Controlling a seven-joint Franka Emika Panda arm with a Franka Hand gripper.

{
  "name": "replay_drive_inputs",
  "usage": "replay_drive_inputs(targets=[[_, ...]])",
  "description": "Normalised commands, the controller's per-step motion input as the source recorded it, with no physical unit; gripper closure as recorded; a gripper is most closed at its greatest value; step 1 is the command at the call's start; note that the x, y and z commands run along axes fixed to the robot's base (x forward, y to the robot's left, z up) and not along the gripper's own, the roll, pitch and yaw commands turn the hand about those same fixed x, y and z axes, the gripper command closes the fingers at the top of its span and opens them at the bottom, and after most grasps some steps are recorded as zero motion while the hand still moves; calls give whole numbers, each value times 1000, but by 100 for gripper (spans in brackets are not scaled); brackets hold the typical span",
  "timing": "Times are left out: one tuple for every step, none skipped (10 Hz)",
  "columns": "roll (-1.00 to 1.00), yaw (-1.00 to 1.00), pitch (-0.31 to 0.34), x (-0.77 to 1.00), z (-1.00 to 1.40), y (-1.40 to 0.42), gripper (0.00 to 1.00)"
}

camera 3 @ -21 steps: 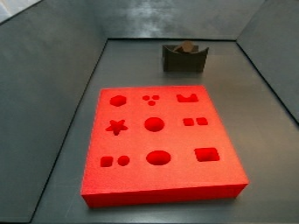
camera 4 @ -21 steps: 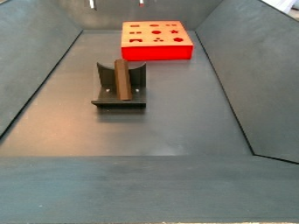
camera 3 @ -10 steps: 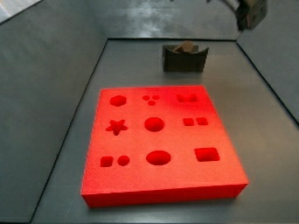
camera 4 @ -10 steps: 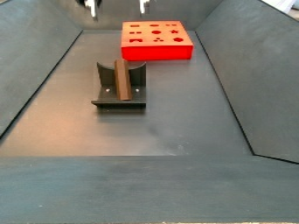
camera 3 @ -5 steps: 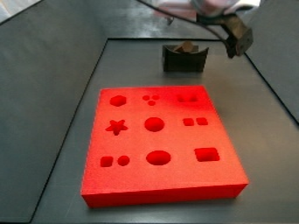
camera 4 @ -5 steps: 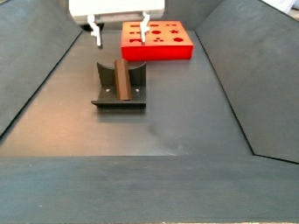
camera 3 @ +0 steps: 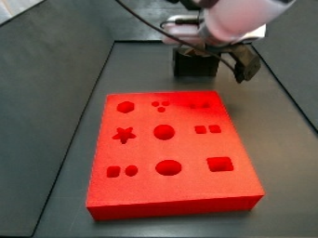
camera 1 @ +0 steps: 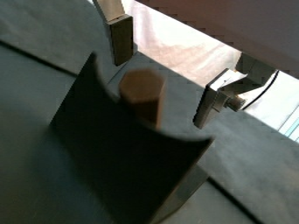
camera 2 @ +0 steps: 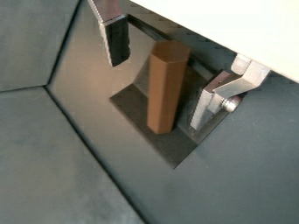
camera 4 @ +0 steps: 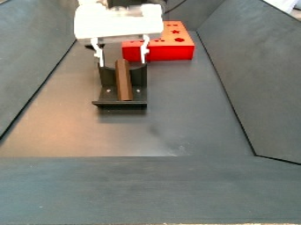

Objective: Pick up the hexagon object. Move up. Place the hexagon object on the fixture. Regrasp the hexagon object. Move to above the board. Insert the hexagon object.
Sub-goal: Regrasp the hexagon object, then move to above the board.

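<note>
The brown peg needs to fit into the board's hexagonal hole, so the robot's gripper needs to grip the peg by its exposed end (camera 1: 142, 86) next.
The hexagon object (camera 2: 165, 87) is a brown faceted peg that rests in the notch of the dark fixture (camera 4: 119, 98). It also shows in a wrist view (camera 1: 142, 93) and in a side view (camera 4: 123, 77). My gripper (camera 2: 163, 72) is open and low over the fixture, with one finger (camera 2: 117, 39) on each side of the peg and a gap to both. It shows the same way in a wrist view (camera 1: 165, 72) and in both side views (camera 4: 120, 53) (camera 3: 211, 58). In a side view my arm hides part of the fixture (camera 3: 189, 67) and the peg.
The red board (camera 3: 168, 139) with shaped cutouts lies flat on the dark floor, apart from the fixture. In a side view it lies beyond the fixture (camera 4: 177, 46), partly hidden by my gripper. Sloped grey walls (camera 4: 35, 79) enclose the floor.
My gripper has come down from above into view and now straddles the peg on the fixture. The peg, the fixture and the board have not moved.
</note>
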Motion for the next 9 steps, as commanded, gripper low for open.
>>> replay_drive_inputs(targets=[[67, -8, -42, 72, -448, 4, 0], [62, -11, -33, 71, -310, 2, 0], [50, -4, -17, 44, -202, -2, 0], [52, -5, -23, 10, -171, -7, 0], [51, -3, -23, 10, -170, -6, 0], [51, -2, -23, 10, -170, -6, 0], [51, -1, -23, 10, -170, -6, 0], [0, 0, 0, 0, 0, 0, 100], [-294, 76, -85, -174, 1000, 63, 100]])
